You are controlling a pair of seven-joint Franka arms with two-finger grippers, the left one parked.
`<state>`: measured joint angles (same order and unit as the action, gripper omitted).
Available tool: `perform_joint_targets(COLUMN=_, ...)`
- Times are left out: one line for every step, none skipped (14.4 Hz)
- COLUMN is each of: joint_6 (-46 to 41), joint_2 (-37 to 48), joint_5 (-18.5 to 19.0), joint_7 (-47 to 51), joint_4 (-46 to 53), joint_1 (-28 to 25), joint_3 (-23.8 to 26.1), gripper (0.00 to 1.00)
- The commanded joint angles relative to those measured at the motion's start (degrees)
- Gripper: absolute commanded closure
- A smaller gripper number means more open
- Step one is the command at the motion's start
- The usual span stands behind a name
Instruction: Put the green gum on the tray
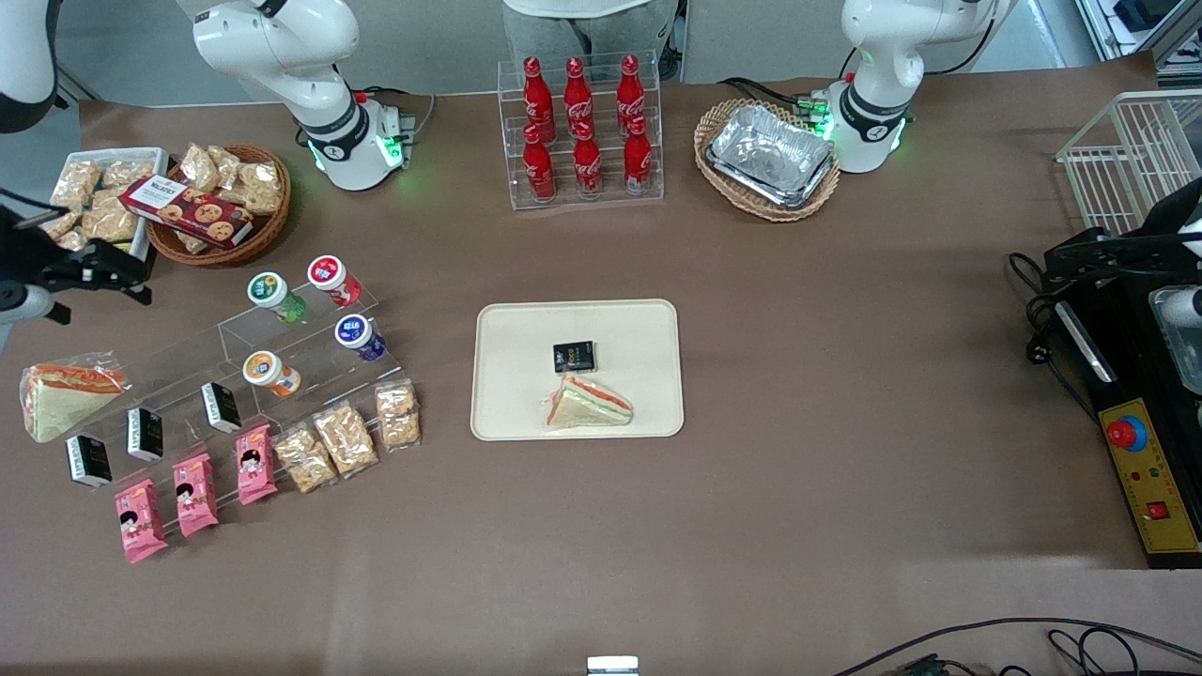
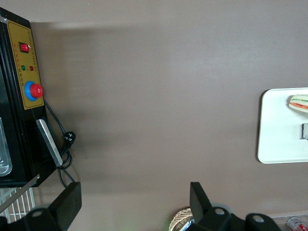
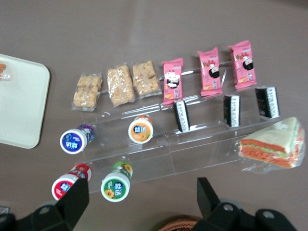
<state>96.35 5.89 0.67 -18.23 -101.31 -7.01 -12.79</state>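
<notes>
My right gripper will next take hold of the green gum by its round bottle body (image 1: 277,305) and pick it up, so that it can be placed on the tray (image 1: 577,315).
The green gum (image 1: 275,296) has a green body and a white lid with a yellow-green mark. It stands on the upper step of a clear acrylic stand (image 1: 235,376), beside a red-bodied bottle (image 1: 333,280). It also shows in the right wrist view (image 3: 116,185). The cream-beige tray (image 1: 512,329) lies mid-table and holds a wrapped sandwich (image 1: 590,404) and a small black packet (image 1: 574,357). Its corner shows in the right wrist view (image 3: 19,96). My right gripper (image 1: 113,277) hovers at the working arm's end of the table, apart from the gum. Its fingers stand open and empty (image 3: 139,197).
An orange bottle (image 1: 270,373) and a purple bottle (image 1: 360,338) stand on the lower step. Snack bars, pink packets, black packets and a second sandwich (image 1: 66,394) lie around the stand. A wicker basket of biscuits (image 1: 221,207) sits near the gripper. Cola bottles (image 1: 582,131) and foil trays (image 1: 770,155) stand farther back.
</notes>
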Motion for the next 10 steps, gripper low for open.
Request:
perform_joint_targets(joint_6=9.9, joint_2=11.2, joint_5=-0.5, joint_7=-0.2, joint_4=-18.5, joint_1=-0.2, joint_3=0.0, gripper=0.00)
perform_joint_targets(joint_6=12.1, joint_2=12.8, joint_5=-0.5, joint_7=0.0, joint_4=-22.0, joint_1=-0.3, joint_3=0.0, gripper=0.00)
perform_joint_targets(joint_6=14.2, joint_2=14.3, joint_5=-0.5, joint_7=0.0, joint_4=-25.4, joint_1=-0.3, joint_3=0.1, gripper=0.00)
perform_joint_targets(joint_6=16.6, joint_2=15.7, joint_5=-0.5, joint_7=0.1, joint_4=-28.7, joint_1=-0.3, joint_3=0.1, gripper=0.00)
perform_joint_targets(joint_6=18.2, joint_2=16.7, joint_5=-0.4, joint_7=1.5, joint_4=-31.3, joint_1=-0.3, joint_3=0.2, gripper=0.00)
perform_joint_targets(joint_6=18.9, joint_2=17.0, joint_5=-0.3, joint_7=3.6, joint_4=-33.1, joint_1=-0.4, joint_3=0.5, gripper=0.00)
perform_joint_targets(joint_6=19.7, joint_2=17.1, joint_5=-0.3, joint_7=4.3, joint_4=-34.1, joint_1=-0.5, joint_3=1.2, gripper=0.00)
perform_joint_targets(joint_6=21.1, joint_2=17.1, joint_5=-0.3, joint_7=4.3, joint_4=-35.0, joint_1=-0.5, joint_3=1.6, gripper=0.00)
perform_joint_targets(joint_6=22.2, joint_2=17.1, joint_5=-0.3, joint_7=4.3, joint_4=-36.0, joint_1=-0.5, joint_3=1.7, gripper=0.00)
perform_joint_targets(joint_6=23.5, joint_2=17.1, joint_5=-0.3, joint_7=4.3, joint_4=-37.1, joint_1=-0.5, joint_3=1.7, gripper=0.00)
